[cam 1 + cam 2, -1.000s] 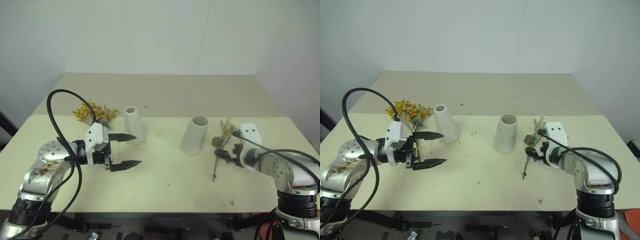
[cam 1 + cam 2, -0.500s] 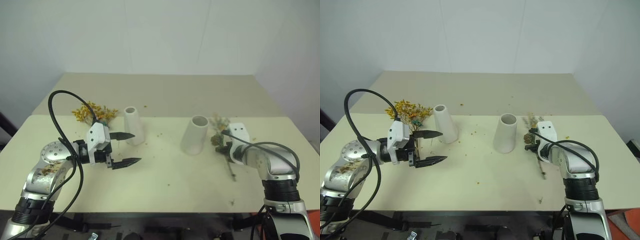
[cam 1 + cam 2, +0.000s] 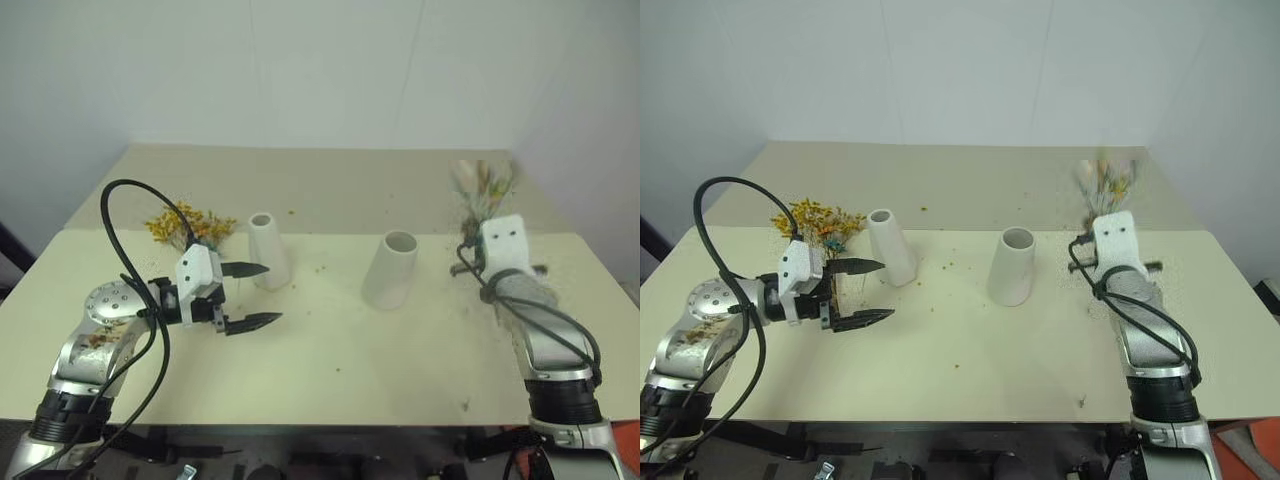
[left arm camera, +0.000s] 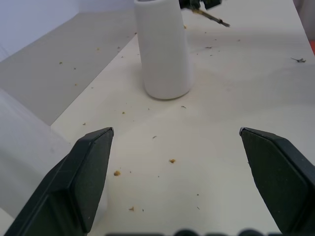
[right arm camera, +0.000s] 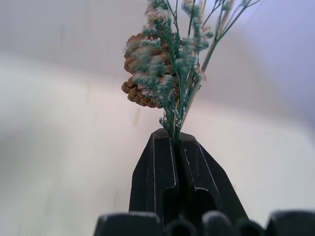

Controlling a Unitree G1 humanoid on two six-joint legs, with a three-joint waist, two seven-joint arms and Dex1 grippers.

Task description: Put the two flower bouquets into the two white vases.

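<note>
The yellow-orange bouquet has delicate, bushy blooms, and loose petals already dot the table, so my left gripper should grab the bouquet by its stems next.
My right gripper is shut on the stems of the small bouquet, a brown cone among greenish sprigs. It holds the bunch upright in the air, right of the wider white vase. The stem end pokes out below the hand. The slim white vase stands at centre left. Behind it, to its left, the bushy yellow-orange bouquet lies on the table. My left gripper is open and level, just in front of the slim vase, with nothing between its fingers.
Loose petals and crumbs dot the cream table. A seam runs across the table behind the vases, with a second tabletop beyond it. A black cable loops over my left arm. A white wall stands behind the table.
My right gripper has shut on the small bouquet, lifted it off the table and swung it upright. The left arm has stayed where it was, still open.
</note>
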